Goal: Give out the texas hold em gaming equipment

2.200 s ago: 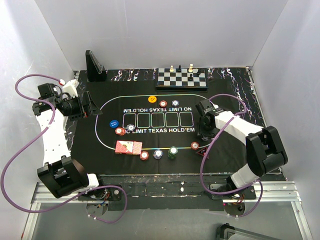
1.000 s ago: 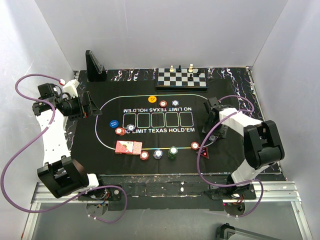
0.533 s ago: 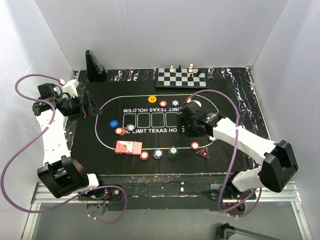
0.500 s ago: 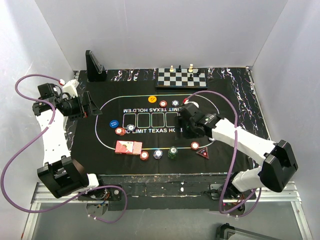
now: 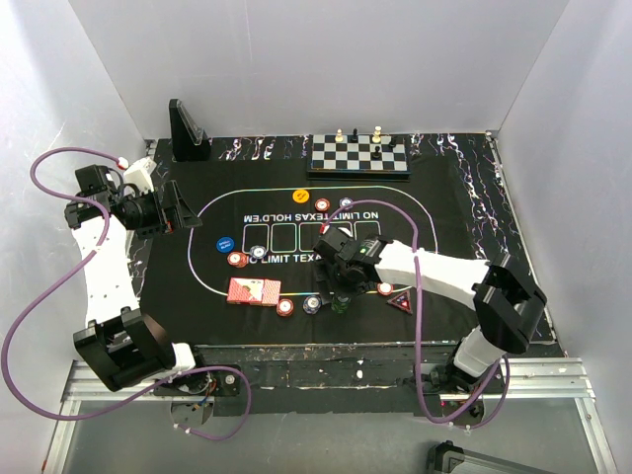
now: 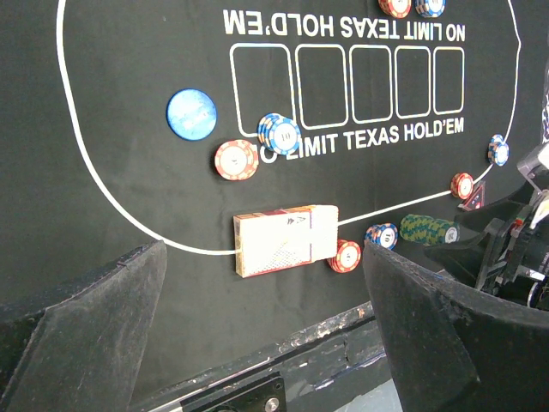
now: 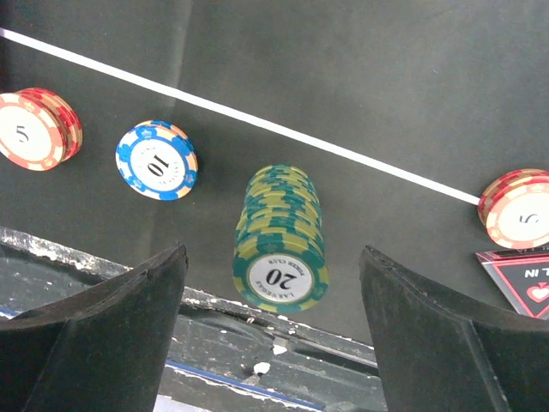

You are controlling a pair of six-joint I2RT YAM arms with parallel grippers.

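Note:
I should close my right gripper on the chips, because the green stack's top chips are midway between its fingers and it would hold them if I closed now.
My right gripper (image 7: 273, 257) stands open above a stack of green poker chips (image 7: 279, 245), one finger on each side and neither touching it. In the top view the right gripper (image 5: 336, 284) hovers over that green stack (image 5: 340, 301) near the mat's front edge. A blue chip (image 7: 157, 160) and a red chip (image 7: 39, 129) lie left of the stack. Another red chip (image 7: 519, 210) and the dark red triangular marker (image 7: 523, 279) lie to its right. The card deck (image 5: 254, 291) rests further left. My left gripper (image 5: 178, 212) is open and empty at the mat's left end.
A chessboard (image 5: 358, 155) with pieces sits at the back, and a black stand (image 5: 186, 131) at the back left. More chips (image 5: 237, 259) lie on the mat's left half and a few (image 5: 322, 204) near its far line. The table's front edge (image 7: 257, 343) runs just below the green stack.
My right arm has swung left from the mat's right side to above the green stack, and its jaws have widened. The left arm has not moved.

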